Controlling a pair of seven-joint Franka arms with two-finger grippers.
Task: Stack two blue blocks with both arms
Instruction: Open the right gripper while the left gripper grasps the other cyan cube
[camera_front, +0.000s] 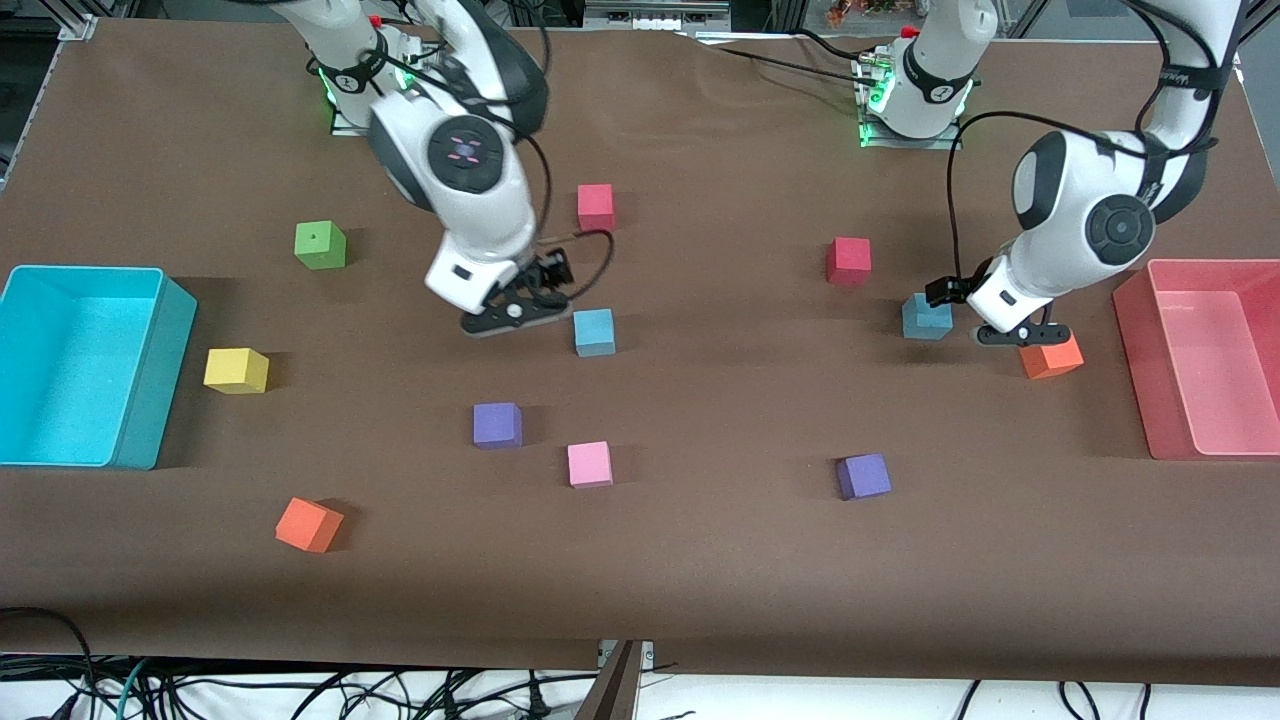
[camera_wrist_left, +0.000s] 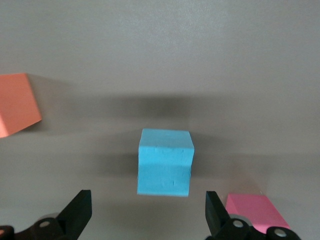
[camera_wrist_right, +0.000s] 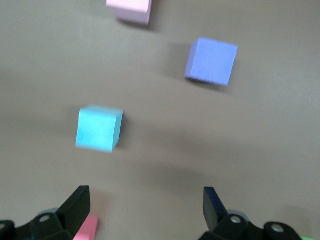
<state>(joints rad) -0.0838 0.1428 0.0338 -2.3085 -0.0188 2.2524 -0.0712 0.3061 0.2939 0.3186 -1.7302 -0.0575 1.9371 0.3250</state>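
Note:
I will next grab the blue block by its opposite sides with my left gripper, so that I can stack it on the other blue block (camera_front: 594, 332).
Two blue blocks lie apart on the brown table. One blue block (camera_front: 594, 332) (camera_wrist_right: 99, 128) sits near the table's middle, and my right gripper (camera_front: 515, 318) (camera_wrist_right: 146, 210) hangs well above the table near it, open and empty. The other blue block (camera_front: 927, 317) (camera_wrist_left: 165, 162) lies toward the left arm's end. My left gripper (camera_front: 1020, 338) (camera_wrist_left: 147, 215) is low over the table between that block and an orange block (camera_front: 1050, 355) (camera_wrist_left: 17, 102). It is open with nothing between its fingers, and the blue block lies just ahead of its fingertips.
Two red blocks (camera_front: 596, 207) (camera_front: 849, 260), two purple blocks (camera_front: 497, 424) (camera_front: 863, 476), and pink (camera_front: 590, 464), green (camera_front: 320, 245), yellow (camera_front: 236, 370) and another orange block (camera_front: 309, 525) are scattered around. A cyan bin (camera_front: 150, 380) and a pink bin (camera_front: 1140, 340) stand at the table's ends.

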